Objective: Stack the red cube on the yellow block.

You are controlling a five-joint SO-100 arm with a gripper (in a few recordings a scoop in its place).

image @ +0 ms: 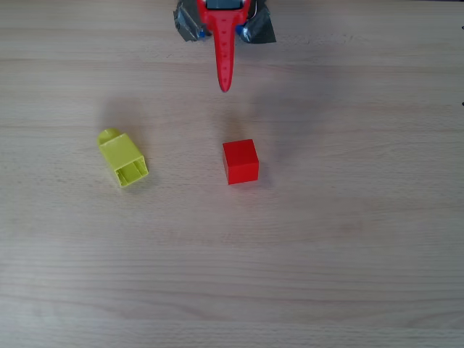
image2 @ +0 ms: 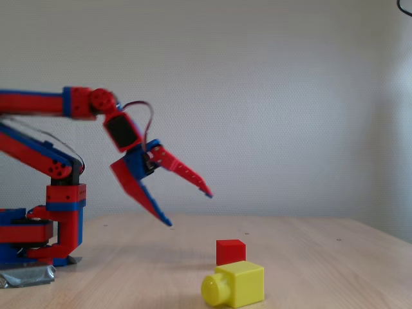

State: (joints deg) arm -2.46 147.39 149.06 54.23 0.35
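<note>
The red cube [image: 240, 161] has to go on the yellow block [image: 122, 158], so my gripper needs to grab the cube by its opposite upright sides next.
The red cube [image: 240, 161] rests on the wooden table near the middle, and in the fixed view the red cube [image2: 230, 251] sits just behind the yellow block [image2: 242, 283]. The yellow block [image: 122, 158] lies on its side well to the cube's left in the overhead view, stud toward the upper left and hollow end toward the lower right. My gripper [image2: 189, 208] hangs open in the air, above the table and short of the cube, holding nothing. Seen from overhead, the gripper [image: 225, 80] points down the picture, its tip above the cube's spot with a gap.
The red and blue arm base [image2: 51, 225] stands at the left of the fixed view, fixed down with grey tape [image: 259, 29]. Bare wooden table [image: 348, 239] spreads around both pieces. A pale wall closes the far side.
</note>
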